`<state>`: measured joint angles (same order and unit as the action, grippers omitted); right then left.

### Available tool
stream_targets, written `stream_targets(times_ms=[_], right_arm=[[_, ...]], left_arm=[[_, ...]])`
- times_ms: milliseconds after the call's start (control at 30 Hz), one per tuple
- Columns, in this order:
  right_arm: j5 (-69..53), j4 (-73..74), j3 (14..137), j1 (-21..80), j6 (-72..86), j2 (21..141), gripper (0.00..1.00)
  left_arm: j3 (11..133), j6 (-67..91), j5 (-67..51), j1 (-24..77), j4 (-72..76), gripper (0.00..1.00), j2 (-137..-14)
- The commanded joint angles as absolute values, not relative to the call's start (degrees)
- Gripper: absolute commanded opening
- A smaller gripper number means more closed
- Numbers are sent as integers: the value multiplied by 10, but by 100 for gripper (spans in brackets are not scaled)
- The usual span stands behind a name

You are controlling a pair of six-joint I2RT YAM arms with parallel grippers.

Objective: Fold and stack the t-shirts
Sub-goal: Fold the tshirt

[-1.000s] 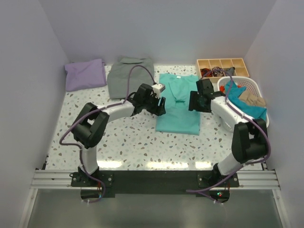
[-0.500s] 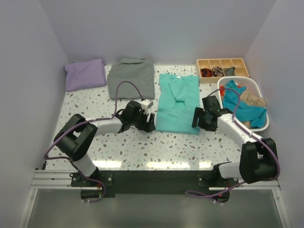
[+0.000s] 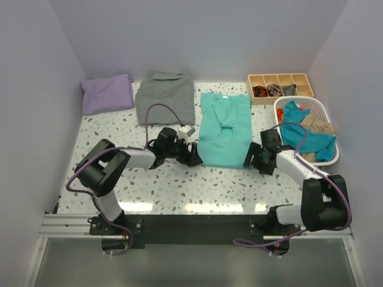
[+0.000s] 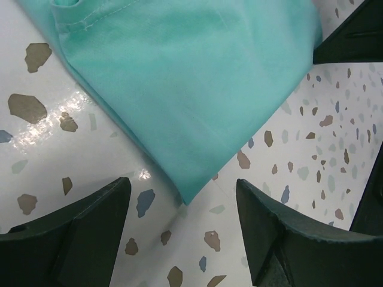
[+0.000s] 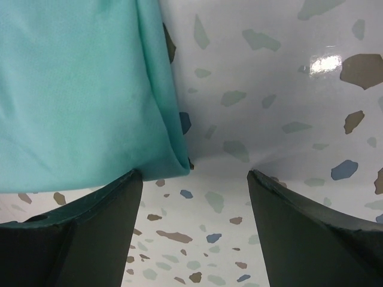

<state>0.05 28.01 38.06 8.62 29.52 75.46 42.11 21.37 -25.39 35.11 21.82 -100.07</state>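
My left gripper is going to grab the turquoise t-shirt's near corner [image 3: 201, 164] [image 4: 187, 194] and leave the other corner to my right gripper, so the t-shirt can be folded toward the neck.
The turquoise t-shirt [image 3: 224, 128] lies flat mid-table, sides folded in, white neck label at the far end. A lavender t-shirt [image 3: 108, 94] lies folded at the back left. My left gripper [image 3: 192, 156] is low at the turquoise shirt's near left corner. It is open, and the corner [image 4: 179, 89] points in between its fingers [image 4: 182, 191]. My right gripper [image 3: 251, 160] sits at the near right corner, also open. That corner of the shirt [image 5: 78, 89] rests against its left finger [image 5: 194, 174]. Neither gripper holds the cloth.
A folded grey shirt [image 3: 166, 97] lies behind the left arm. A wooden compartment tray [image 3: 279, 78] stands at the back right. A white basket [image 3: 326, 110] with blue and tan clothes is behind the right arm.
Both grippers came toward the near edge along the turquoise shirt's sides, down to its near corners, and their jaws spread wider. The shirts have not moved.
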Motion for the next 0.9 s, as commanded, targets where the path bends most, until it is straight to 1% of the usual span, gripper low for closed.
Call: stream_targets(times_ms=[0, 133, 200, 300, 433, 567, 667, 733, 767, 867], right_arm=[[-31, 231, 369, 62, 312, 773, 76], [-71, 201, 364, 55, 321, 805, 75], [-100, 172, 359, 54, 327, 828, 75], [-133, 147, 350, 53, 341, 857, 73], [-148, 135, 339, 53, 345, 861, 71], [-153, 148, 336, 53, 344, 858, 67], [-153, 160, 341, 53, 345, 850, 65], [-156, 162, 344, 53, 345, 848, 59], [-159, 162, 345, 53, 345, 849, 52], [-163, 162, 345, 53, 345, 846, 44]], left_arm=[[425, 232, -307, 348, 236, 75, -1030], [418, 249, -328, 347, 250, 73, -1052], [417, 264, -344, 349, 260, 69, -1061], [404, 274, -344, 348, 275, 68, -1063], [391, 283, -341, 348, 290, 67, -1066], [386, 301, -351, 348, 315, 63, -1083], [385, 306, -353, 348, 323, 58, -1092], [387, 306, -354, 348, 326, 52, -1097], [388, 304, -356, 349, 324, 46, -1099], [398, 302, -361, 348, 320, 39, -1106]])
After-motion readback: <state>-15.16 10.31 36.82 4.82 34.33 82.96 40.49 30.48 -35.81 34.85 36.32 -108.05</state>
